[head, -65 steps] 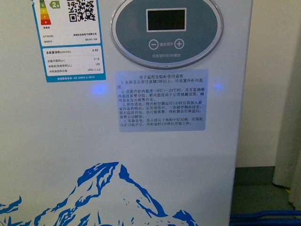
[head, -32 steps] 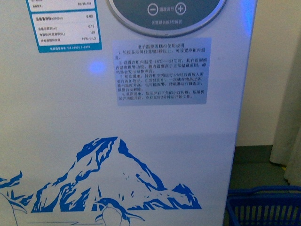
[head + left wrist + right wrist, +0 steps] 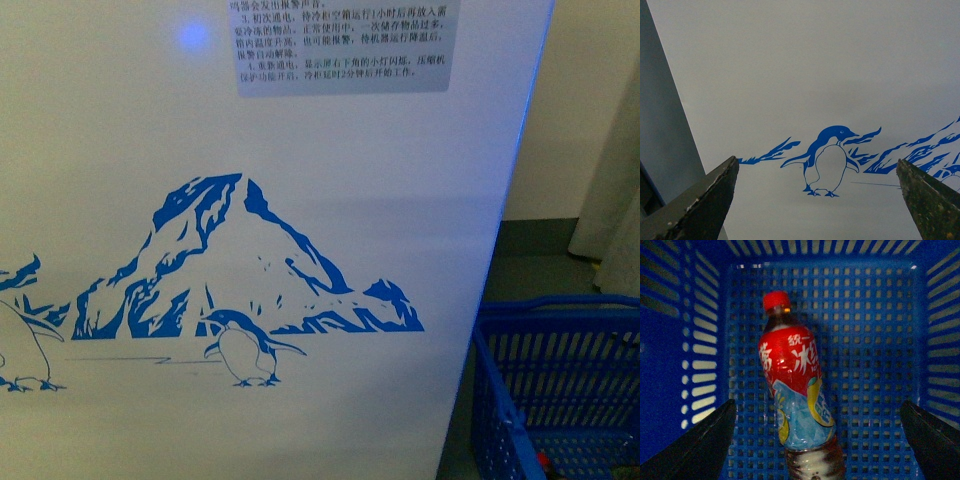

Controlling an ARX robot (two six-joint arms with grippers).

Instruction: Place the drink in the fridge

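My right gripper grips the drink [image 3: 795,390] by the light-blue part of its label [image 3: 802,417] next, to put it in the fridge.
The drink [image 3: 795,390], a small bottle with a red cap and a red and light-blue label, lies flat on the floor of a blue plastic basket [image 3: 875,340]. My right gripper [image 3: 817,440] hangs open above it, and the bottle's ribbed base sits between the two dark fingers [image 3: 700,445]. The fridge [image 3: 300,200] fills the front view as a white wall with a blue mountain-and-penguin decal. In the left wrist view the fridge [image 3: 805,70] is close ahead. My left gripper [image 3: 815,200] is open and empty, framing the penguin.
The blue basket [image 3: 560,390] stands on the floor at the fridge's right side, seen at the front view's lower right. A pale wall and grey-green floor [image 3: 520,260] lie behind it. A grey panel [image 3: 665,135] borders the fridge in the left wrist view.
The front view has swept downward: the control panel and rating sticker have left the top of the frame, the penguin decal has come into sight, and more of the blue basket shows.
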